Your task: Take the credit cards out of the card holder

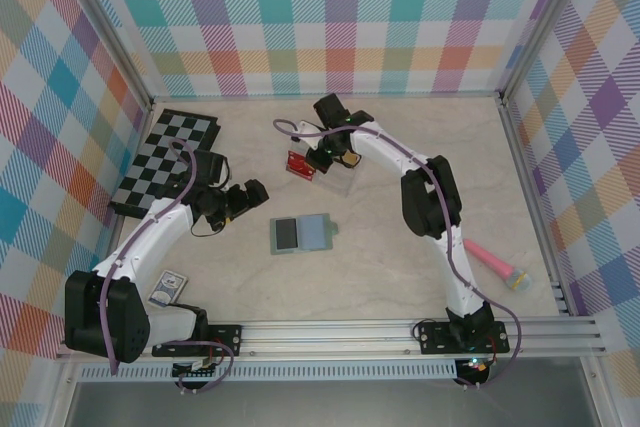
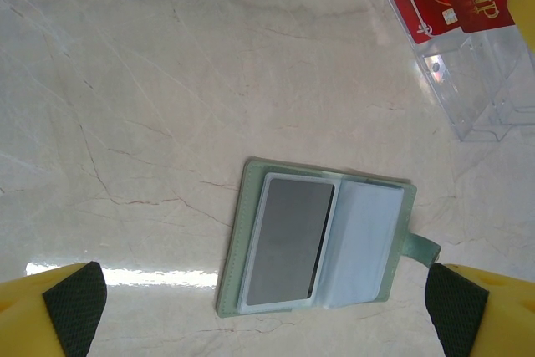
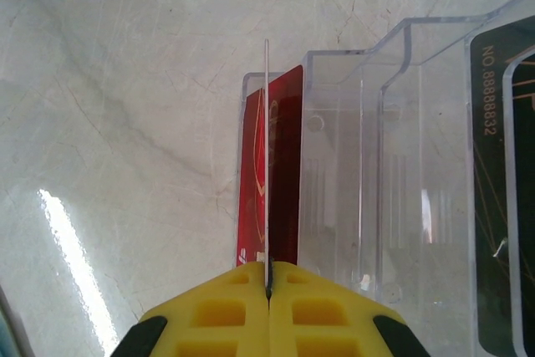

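Note:
The robot's right gripper needs to open now, because the credit card's edge [image 3: 267,123] is in line with the clear tray's end slot and the card would settle there.
The card holder [image 1: 300,235] lies open on the table centre, grey-green with a pale blue lining [image 2: 368,244]. A grey card [image 2: 288,240] sits in its left sleeve. My left gripper [image 2: 266,305] hovers open just left of it [image 1: 250,195], with the yellow fingers [image 2: 50,307] wide apart. My right gripper [image 3: 268,290] is shut on a thin red credit card [image 3: 266,165] held edge-on over the left end of a clear plastic tray [image 3: 393,123], behind the holder [image 1: 330,155]. Another red card [image 1: 300,164] lies in that tray end.
The clear tray [image 2: 476,98] also holds a dark card [image 3: 501,206] further right. A black-and-white chequered board [image 1: 165,157] lies at the left. A pink-handled tool [image 1: 495,262] rests at the right, and a small card-like item [image 1: 168,288] near the left arm's base.

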`<move>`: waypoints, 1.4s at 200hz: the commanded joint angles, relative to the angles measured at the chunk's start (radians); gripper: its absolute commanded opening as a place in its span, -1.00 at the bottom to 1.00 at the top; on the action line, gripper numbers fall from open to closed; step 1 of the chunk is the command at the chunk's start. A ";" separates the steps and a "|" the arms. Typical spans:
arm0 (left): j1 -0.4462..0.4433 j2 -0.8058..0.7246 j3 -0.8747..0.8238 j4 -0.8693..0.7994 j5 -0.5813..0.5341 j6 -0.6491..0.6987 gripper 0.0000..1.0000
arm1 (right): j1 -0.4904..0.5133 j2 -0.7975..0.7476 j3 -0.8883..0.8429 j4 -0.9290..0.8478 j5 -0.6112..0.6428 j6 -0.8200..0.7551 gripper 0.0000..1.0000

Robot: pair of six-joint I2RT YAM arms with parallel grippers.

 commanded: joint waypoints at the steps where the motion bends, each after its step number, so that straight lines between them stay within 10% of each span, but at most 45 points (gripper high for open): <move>1: 0.014 -0.017 -0.016 0.015 0.022 0.012 1.00 | -0.005 0.033 0.045 -0.028 -0.006 -0.001 -0.98; 143: 0.014 -0.028 -0.019 0.013 0.042 0.010 1.00 | -0.005 -0.106 0.060 -0.024 -0.028 0.226 -0.35; 280: 0.014 0.008 -0.073 0.093 0.171 -0.060 0.98 | 0.064 -0.663 -0.734 0.130 -0.022 1.154 -0.01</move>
